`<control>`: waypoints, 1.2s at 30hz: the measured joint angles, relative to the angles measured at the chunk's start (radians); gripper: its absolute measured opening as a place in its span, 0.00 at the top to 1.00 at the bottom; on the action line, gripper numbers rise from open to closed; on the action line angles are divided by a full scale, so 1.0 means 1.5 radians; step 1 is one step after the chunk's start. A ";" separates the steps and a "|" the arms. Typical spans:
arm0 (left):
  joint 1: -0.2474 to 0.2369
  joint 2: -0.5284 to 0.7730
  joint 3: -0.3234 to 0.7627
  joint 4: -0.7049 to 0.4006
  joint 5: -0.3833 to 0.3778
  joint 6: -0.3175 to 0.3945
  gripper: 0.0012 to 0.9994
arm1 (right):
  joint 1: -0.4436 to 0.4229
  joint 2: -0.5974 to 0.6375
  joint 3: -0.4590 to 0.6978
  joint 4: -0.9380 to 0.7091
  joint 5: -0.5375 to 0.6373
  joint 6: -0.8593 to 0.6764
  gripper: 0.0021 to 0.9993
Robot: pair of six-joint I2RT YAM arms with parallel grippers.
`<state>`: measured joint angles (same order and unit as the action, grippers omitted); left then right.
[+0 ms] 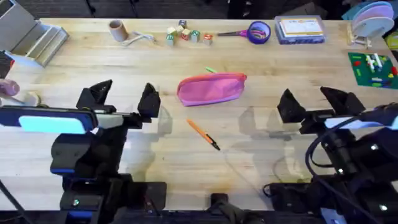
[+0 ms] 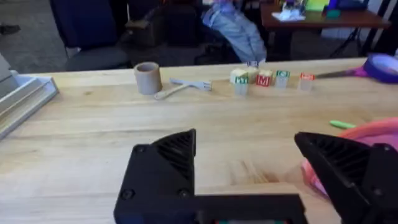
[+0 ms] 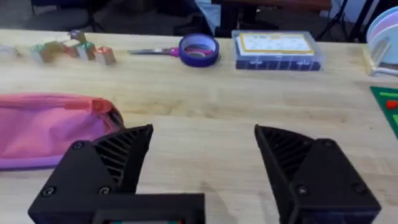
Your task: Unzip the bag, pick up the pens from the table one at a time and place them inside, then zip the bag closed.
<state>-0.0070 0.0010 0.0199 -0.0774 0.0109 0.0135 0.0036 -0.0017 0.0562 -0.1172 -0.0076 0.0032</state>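
To unzip the pink bag, my left gripper should next grab the fabric tip at its zipper's end point(image 1: 181, 85), since the bag point(image 1: 210, 91) needs to be held steady while the zipper is pulled open.
The pink bag point(image 1: 211, 89) lies flat near the middle of the wooden table point(image 1: 249, 143), its zipper along the far edge. An orange pen with a black tip point(image 1: 203, 134) lies in front of it. A light green pen point(image 1: 211, 70) pokes out behind the bag's far side. My left gripper point(image 1: 123, 99) is open, to the left of the bag, with nothing between its fingers; the bag's end point(image 2: 373, 134) and the green pen point(image 2: 342, 124) show beside it. My right gripper point(image 1: 313, 102) is open to the right of the bag point(image 3: 50, 127), holding nothing.
Along the far edge stand a brown cup point(image 1: 117, 29), letter blocks point(image 1: 186, 34), purple-handled scissors point(image 1: 252, 32) and a clear plastic box point(image 1: 300, 30). A grey rack point(image 1: 28, 37) is at the far left, a green board point(image 1: 373, 68) at the right.
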 joint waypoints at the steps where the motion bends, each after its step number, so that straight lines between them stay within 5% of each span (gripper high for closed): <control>1: 0.000 0.000 0.008 -0.021 0.000 0.005 0.01 | 0.000 0.000 0.009 -0.020 -0.001 0.000 0.00; 9: 0.000 0.023 0.150 -0.139 0.000 0.037 0.01 | 0.000 0.019 0.119 -0.087 -0.007 0.000 0.00; 10: 0.000 0.103 0.264 -0.185 0.000 0.042 0.01 | 0.000 0.097 0.228 -0.112 -0.009 0.000 0.00; 21: 0.000 0.329 0.486 -0.224 0.036 0.042 0.01 | 0.000 0.378 0.513 -0.250 -0.011 0.000 0.00; 27: 0.000 0.421 0.561 -0.287 0.050 0.043 0.01 | 0.000 0.487 0.626 -0.312 -0.026 0.000 0.00; 36: 0.000 0.470 0.573 -0.296 0.064 0.045 0.01 | 0.000 0.522 0.639 -0.319 -0.039 0.000 0.00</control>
<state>-0.0071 0.7057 0.8787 -0.5209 0.1070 0.0803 0.0036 0.7811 1.0149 -0.5961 -0.0656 0.0032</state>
